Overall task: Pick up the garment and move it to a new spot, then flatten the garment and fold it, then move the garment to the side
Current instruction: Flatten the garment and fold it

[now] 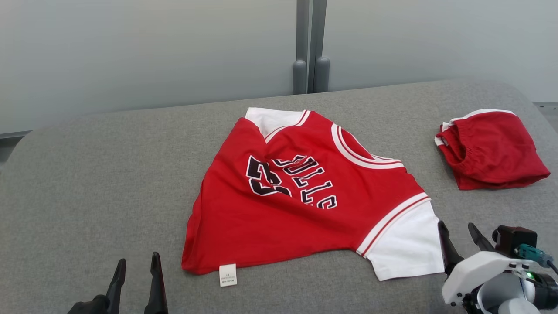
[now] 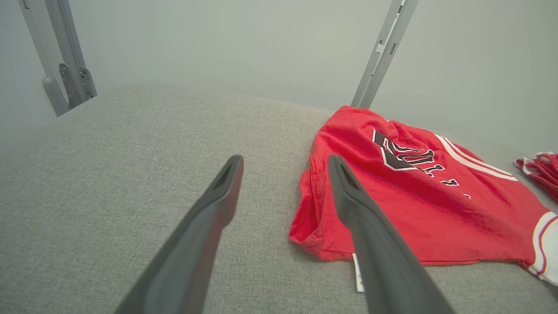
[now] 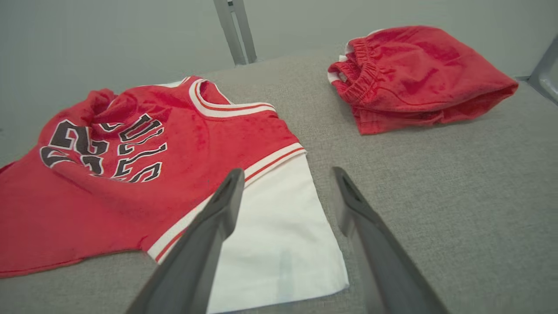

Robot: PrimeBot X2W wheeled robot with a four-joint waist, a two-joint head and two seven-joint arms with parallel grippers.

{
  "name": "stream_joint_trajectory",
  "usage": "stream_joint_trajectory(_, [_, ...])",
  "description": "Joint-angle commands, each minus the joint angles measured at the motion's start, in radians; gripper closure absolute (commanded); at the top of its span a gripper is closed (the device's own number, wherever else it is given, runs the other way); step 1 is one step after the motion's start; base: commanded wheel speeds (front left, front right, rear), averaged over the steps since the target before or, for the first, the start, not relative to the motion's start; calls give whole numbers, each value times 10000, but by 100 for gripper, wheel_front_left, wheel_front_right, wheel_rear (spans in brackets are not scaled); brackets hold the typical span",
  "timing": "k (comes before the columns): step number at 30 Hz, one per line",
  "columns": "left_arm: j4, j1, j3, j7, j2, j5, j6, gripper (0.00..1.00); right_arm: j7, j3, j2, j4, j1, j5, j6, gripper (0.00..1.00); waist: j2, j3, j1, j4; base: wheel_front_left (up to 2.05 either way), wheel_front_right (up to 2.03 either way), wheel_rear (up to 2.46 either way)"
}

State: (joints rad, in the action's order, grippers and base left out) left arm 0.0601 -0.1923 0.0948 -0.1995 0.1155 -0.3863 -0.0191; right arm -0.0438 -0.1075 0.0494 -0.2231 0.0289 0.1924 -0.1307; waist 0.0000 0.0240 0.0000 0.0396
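My left gripper should grab the jersey's hem corner (image 1: 193,264) (image 2: 312,241) next, because that corner sticks up in a fold and the front of the jersey is still creased across the print.
The garment (image 1: 301,196) is a red jersey with white sleeves and black lettering, spread with some creases in the middle of the grey table (image 1: 109,174). It lies to the right in the left wrist view (image 2: 418,205) and to the left in the right wrist view (image 3: 130,174). My left gripper (image 1: 136,264) stands open at the lower left, just left of the jersey's hem corner (image 2: 314,237), holding nothing. At the lower right, my right gripper (image 1: 458,232) is open beside the white sleeve (image 3: 279,244), its jaws empty above the sleeve's edge.
A folded pair of red shorts (image 1: 490,150) lies at the table's right side, also at the top of the right wrist view (image 3: 414,74). Grey upright posts (image 1: 310,48) stand behind the table's far edge. Bare grey cloth stretches to the left (image 2: 109,174).
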Motion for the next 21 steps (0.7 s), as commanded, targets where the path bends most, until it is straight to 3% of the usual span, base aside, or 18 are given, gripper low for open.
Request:
stream_joint_trajectory(1, [-25, 176, 35, -23, 40, -35, -43, 0, -135, -227, 20, -261, -129, 167, 1, 0, 0, -86, 0, -10, 0, 0, 0])
stream_joint_trajectory(9, [4, 319, 174, -30, 59, -31, -8, 0, -312, -961, 19, -1608, -125, 411, 1, 0, 0, -435, 0, -125, 0, 0, 0])
stream_joint_trajectory(21, [160, 558, 240, -48, 129, -104, -5, 0, 29, -879, 22, -3269, 655, 1010, 1, 0, 0, -692, 0, -336, 0, 0, 0])
